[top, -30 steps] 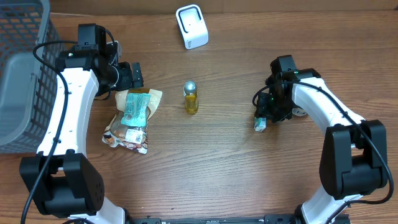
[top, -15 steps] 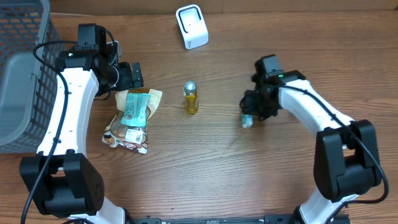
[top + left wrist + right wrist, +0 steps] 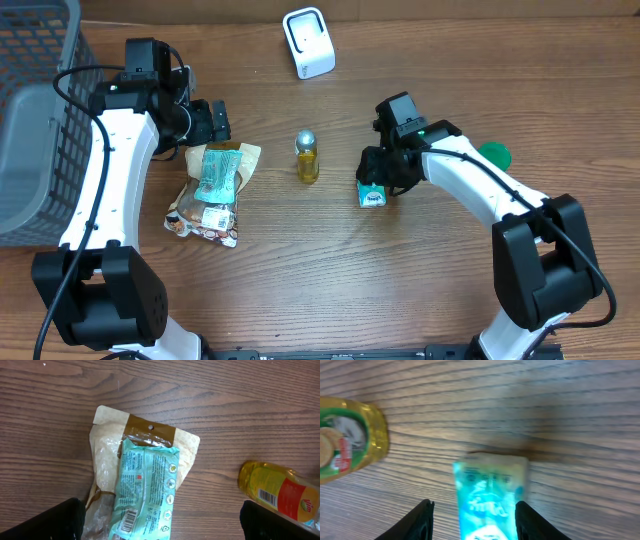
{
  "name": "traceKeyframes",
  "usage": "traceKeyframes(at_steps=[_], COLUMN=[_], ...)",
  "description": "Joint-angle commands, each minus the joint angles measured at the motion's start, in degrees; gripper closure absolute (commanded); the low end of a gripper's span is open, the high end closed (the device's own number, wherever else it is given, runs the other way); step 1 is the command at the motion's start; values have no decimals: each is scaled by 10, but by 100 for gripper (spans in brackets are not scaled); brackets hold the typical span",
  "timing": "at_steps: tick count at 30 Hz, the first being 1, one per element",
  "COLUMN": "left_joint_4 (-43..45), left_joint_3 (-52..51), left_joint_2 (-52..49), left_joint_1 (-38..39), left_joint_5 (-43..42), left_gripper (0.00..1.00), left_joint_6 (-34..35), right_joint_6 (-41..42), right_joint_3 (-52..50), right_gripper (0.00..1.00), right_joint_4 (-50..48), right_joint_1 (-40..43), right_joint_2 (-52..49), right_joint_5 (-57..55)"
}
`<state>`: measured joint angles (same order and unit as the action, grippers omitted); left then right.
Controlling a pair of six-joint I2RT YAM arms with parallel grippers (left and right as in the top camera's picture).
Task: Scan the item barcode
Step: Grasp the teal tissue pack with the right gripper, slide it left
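Note:
The right gripper grabs the small teal tissue pack [image 3: 371,195] [image 3: 490,495] by its right side edge next, leaving the pack's far end exposed to scan the barcode.
A small teal box [image 3: 371,195] stands on the wood table just right of a yellow oil bottle [image 3: 307,157]. My right gripper [image 3: 378,178] hangs over the box; in the right wrist view the box [image 3: 490,495] sits between the fingers of the right gripper [image 3: 474,510], with a clear gap on the left side, so the jaws are open around it. My left gripper [image 3: 212,122] is wide open above a teal packet [image 3: 145,490] lying on a brown snack pouch [image 3: 205,205]. The white scanner [image 3: 308,42] stands at the table's far edge.
A grey wire basket [image 3: 35,120] fills the far left. A green disc [image 3: 493,155] lies on the table right of my right arm. The oil bottle [image 3: 277,492] lies at the right edge of the left wrist view.
My right arm has carried the teal box leftward toward the bottle and its jaws have widened off it. The green disc has come into view. The left arm has not moved.

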<state>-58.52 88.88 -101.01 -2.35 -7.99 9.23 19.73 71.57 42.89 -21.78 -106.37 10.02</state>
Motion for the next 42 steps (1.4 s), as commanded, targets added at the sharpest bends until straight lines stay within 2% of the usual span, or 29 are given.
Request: traceKeyframes(at_steps=[1, 5, 7, 8, 17, 21, 26, 29, 31, 33, 34, 38, 40, 42], left_joint_4=[1, 1, 1, 1, 1, 1, 1, 1, 1, 1, 1, 1, 1, 1], left_joint_3=[10, 10, 10, 10, 10, 10, 10, 10, 10, 10, 10, 10, 10, 10], left_joint_2=[10, 10, 10, 10, 10, 10, 10, 10, 10, 10, 10, 10, 10, 10], left_joint_1=[1, 1, 1, 1, 1, 1, 1, 1, 1, 1, 1, 1, 1, 1], left_joint_5=[-5, -5, -5, -5, -5, -5, -5, -5, -5, -5, -5, -5, -5, -5], left_gripper=[0, 0, 0, 1, 0, 0, 0, 0, 1, 0, 1, 0, 0, 1], left_joint_6=[-6, -6, -6, -6, -6, -6, -6, -6, -6, -6, -6, -6, -6, -6], right_joint_6=[-2, -37, -37, -37, -53, -52, -52, -52, -52, -51, -50, -47, -48, -48], right_joint_3=[-3, -3, -3, -3, -35, -60, -87, -85, -83, -81, -81, -81, -85, -92], right_gripper=[51, 55, 67, 69, 71, 79, 78, 68, 71, 87, 91, 89, 76, 73], right_joint_4=[11, 40, 49, 48, 5, -31, -59, -58, -58, -59, -58, -51, -49, -49], right_joint_1=[21, 24, 24, 24, 24, 24, 24, 24, 24, 24, 24, 24, 24, 24], right_joint_2=[2, 2, 2, 2, -2, -2, -2, -2, -1, -1, -2, -2, -2, -2], right_joint_5=[-9, -9, -9, -9, -9, -9, -9, -9, -9, -9, -9, -9, -9, -9])
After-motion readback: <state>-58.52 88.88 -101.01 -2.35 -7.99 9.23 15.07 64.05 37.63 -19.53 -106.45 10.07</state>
